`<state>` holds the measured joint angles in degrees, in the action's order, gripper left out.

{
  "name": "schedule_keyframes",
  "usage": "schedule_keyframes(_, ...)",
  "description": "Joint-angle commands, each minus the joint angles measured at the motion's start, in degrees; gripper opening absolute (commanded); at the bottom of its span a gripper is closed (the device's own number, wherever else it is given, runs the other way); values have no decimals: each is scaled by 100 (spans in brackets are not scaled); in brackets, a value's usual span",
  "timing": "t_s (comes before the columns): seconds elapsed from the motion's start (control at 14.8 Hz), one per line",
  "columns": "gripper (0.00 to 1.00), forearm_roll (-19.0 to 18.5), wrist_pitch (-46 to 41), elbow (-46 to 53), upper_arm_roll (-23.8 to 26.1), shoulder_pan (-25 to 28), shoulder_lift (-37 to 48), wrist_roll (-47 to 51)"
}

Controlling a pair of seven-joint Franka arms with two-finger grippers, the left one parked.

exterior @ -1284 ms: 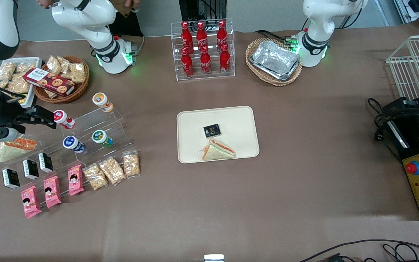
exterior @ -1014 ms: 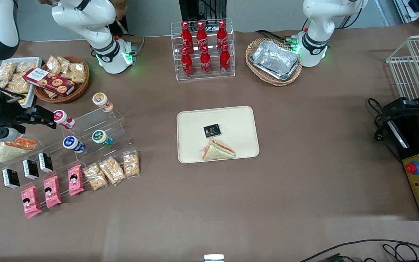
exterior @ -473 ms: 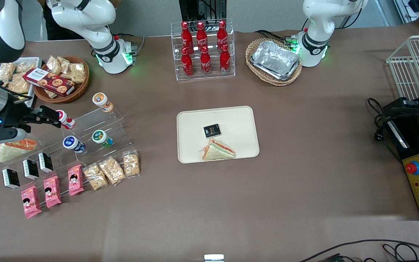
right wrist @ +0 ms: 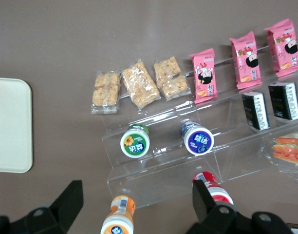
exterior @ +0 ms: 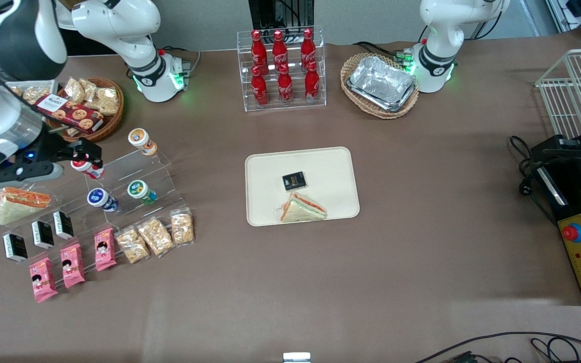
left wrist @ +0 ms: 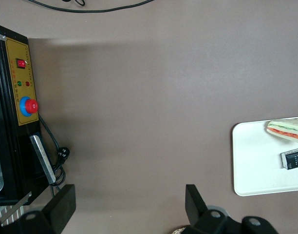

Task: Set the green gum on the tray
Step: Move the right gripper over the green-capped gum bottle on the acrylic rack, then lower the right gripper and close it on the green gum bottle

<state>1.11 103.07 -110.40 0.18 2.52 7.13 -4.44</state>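
Observation:
I will grab the green gum by its white-rimmed lid with my right gripper next, and then the gum can be placed on the tray.
The green gum stands on a middle step of a clear stepped stand, beside a blue-lidded canister. In the right wrist view its green lid faces the camera. The cream tray lies at the table's middle, holding a sandwich and a black packet; its edge shows in the right wrist view. My right gripper is open and empty. It hovers over the stand's upper step by the red canister, farther from the front camera than the green gum. Its fingers are wide apart.
An orange-lidded canister stands on the top step. Snack packets, pink packets and black boxes lie nearer the camera. A wrapped sandwich, a snack basket, a cola rack and foil trays stand around.
My right gripper has moved toward the stand and a little farther from the camera; it now hangs over the red canister. Its arm has swung further into view. Nothing else moved but a person behind the table, who went left.

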Motion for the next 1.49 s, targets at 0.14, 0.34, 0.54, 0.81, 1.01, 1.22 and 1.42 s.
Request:
schedule_keyframes(0.14,100,-23,1336,-1456,-1,161,368,398)
schedule_keyframes(0.34,100,-23,2022,-1949,-1,249,316,497)
schedule_keyframes(0.54,100,-23,2549,-2222,-1,249,44,497)
schedule_keyframes(0.81,100,-32,3244,-2564,-1,258,-264,804)
schedule_keyframes(1.01,100,-32,3649,-2706,-1,258,-466,805)
schedule_keyframes(1.22,100,-32,3904,-2793,-1,249,-590,805)
schedule_keyframes(1.42,100,-32,4115,-2908,-1,258,-634,805)
